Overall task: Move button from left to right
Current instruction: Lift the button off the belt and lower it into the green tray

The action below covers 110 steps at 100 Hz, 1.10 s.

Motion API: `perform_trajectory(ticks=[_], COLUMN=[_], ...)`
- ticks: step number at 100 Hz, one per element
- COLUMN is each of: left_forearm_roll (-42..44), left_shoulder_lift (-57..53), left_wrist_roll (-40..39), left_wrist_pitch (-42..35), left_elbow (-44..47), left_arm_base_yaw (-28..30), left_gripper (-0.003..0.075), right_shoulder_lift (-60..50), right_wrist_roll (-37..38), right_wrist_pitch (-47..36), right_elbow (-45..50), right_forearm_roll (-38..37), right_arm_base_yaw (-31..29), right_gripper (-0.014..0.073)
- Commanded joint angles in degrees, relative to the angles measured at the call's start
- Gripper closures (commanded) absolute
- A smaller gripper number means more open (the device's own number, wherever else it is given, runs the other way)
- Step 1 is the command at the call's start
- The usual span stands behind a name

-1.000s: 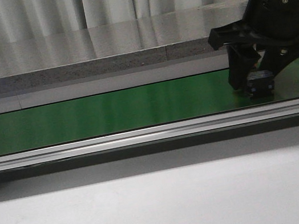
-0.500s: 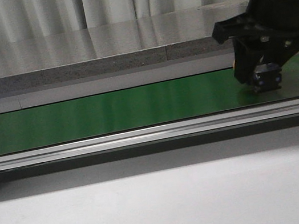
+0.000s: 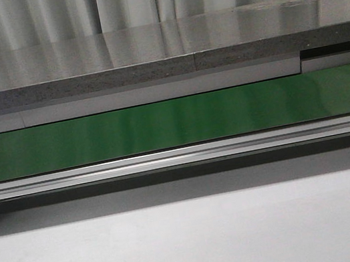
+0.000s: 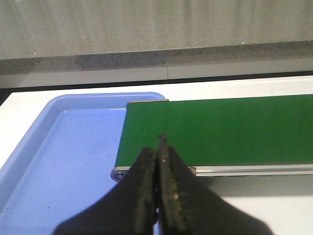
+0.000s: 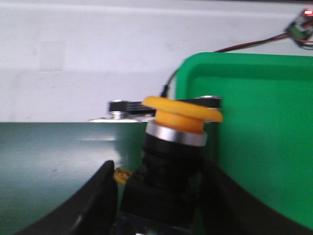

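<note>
My right gripper is still short of the green bin, with the black body (image 5: 168, 156) over the belt end in the right wrist view, so I should move the button about 11 cm across, over the green bin, and lower it about 14 cm before opening.
The button (image 5: 179, 116), with a yellow-orange mushroom cap, a silver ring and a black body, stands upright between the fingers of my right gripper (image 5: 159, 196), which is shut on its body. It hangs over the end of the green conveyor belt (image 5: 58, 161), at the edge of a green bin (image 5: 264, 137). My left gripper (image 4: 159, 149) is shut and empty, above the other end of the belt (image 4: 220, 129). Neither gripper nor the button shows in the front view.
A blue tray (image 4: 63, 147) lies beside the belt end under my left gripper. The front view shows the belt (image 3: 160, 125) with its aluminium rail (image 3: 166, 159), a grey ledge behind and white table in front. A red and black cable (image 5: 254, 41) runs behind the bin.
My right gripper, shut on the button, has lifted it off the belt and moved right, out of the front view.
</note>
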Motion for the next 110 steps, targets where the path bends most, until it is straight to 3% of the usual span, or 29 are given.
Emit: perform_trajectory(ticks=[1,37,91,110], left_forearm_roll=[-1.0,-1.0,-1.0,-1.0], left_shoulder_lift=[0.4,0.4,0.4,0.4], left_wrist_roll=[-0.2,-0.2,-0.2,-0.2], left_wrist_pitch=[-4.2,-4.2,-4.2,-4.2], left_elbow=[-1.4,-1.4,-1.4,-1.4], left_arm_base_yaw=[-0.4,-0.4,-0.4,-0.4], left_gripper=[0.0739,0.0739,0.0739,0.0739], right_shoulder_lift=[-2.7,4.9,14.3,14.6], right_wrist_roll=[-0.1,-0.1,-0.1,-0.1], right_wrist_pitch=[-3.2,-3.2,-0.4,-0.3], right_elbow=[-2.1,-2.1,-2.1,-2.1], right_forearm_roll=[-2.5,-5.4,-3.3,-2.4], right_arm_base_yaw=[-4.1,-13.9,-13.8,-13.8], right_gripper=[0.0394,0.0394,0.0393,0.0295])
